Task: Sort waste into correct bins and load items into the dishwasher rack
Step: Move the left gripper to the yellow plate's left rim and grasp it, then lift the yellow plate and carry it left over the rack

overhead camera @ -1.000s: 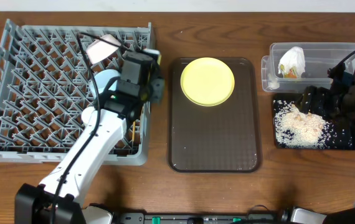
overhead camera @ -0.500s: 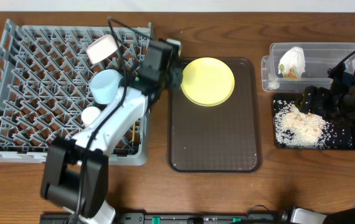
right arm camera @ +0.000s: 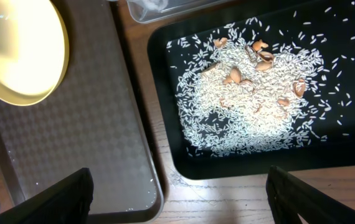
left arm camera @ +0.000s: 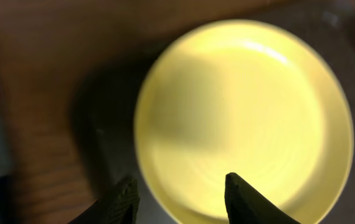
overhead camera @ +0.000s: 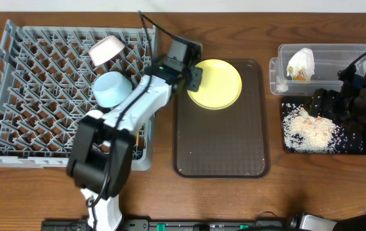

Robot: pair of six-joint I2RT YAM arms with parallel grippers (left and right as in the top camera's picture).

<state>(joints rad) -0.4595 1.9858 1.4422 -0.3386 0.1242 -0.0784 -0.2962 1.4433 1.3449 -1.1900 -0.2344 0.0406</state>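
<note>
The fingers of my left gripper are above the plate's rim, with nearly the whole plate [overhead camera: 216,83] showing, so it moves lower next before it closes on the rim.
The round yellow plate [overhead camera: 216,83] lies at the back of the brown serving tray [overhead camera: 221,147]. My left gripper [overhead camera: 194,76] is open, and its fingers [left arm camera: 180,193] straddle the plate's [left arm camera: 246,118] left rim. The white bowl [overhead camera: 108,49] and the light blue bowl [overhead camera: 111,88] sit in the grey dishwasher rack [overhead camera: 16,96]. The cup and chopsticks are hidden by my left arm. The napkin [overhead camera: 300,62] and wrapper [overhead camera: 297,76] lie in the clear tub [overhead camera: 343,54]. Rice crumbs [overhead camera: 308,128] cover the black tray [overhead camera: 356,146]. My right gripper [overhead camera: 324,106] is open and empty above that tray's back edge.
In the right wrist view the open fingers [right arm camera: 177,199] frame bare wood between the brown tray [right arm camera: 90,124] and the black tray [right arm camera: 352,149], with the crumbs [right arm camera: 252,93] and the plate's edge [right arm camera: 15,50] in sight. A few grains lie on the brown tray.
My left arm has swung right, from over the rack's right side to the plate's left rim. The bowls stay in the rack. The right arm has not moved.
</note>
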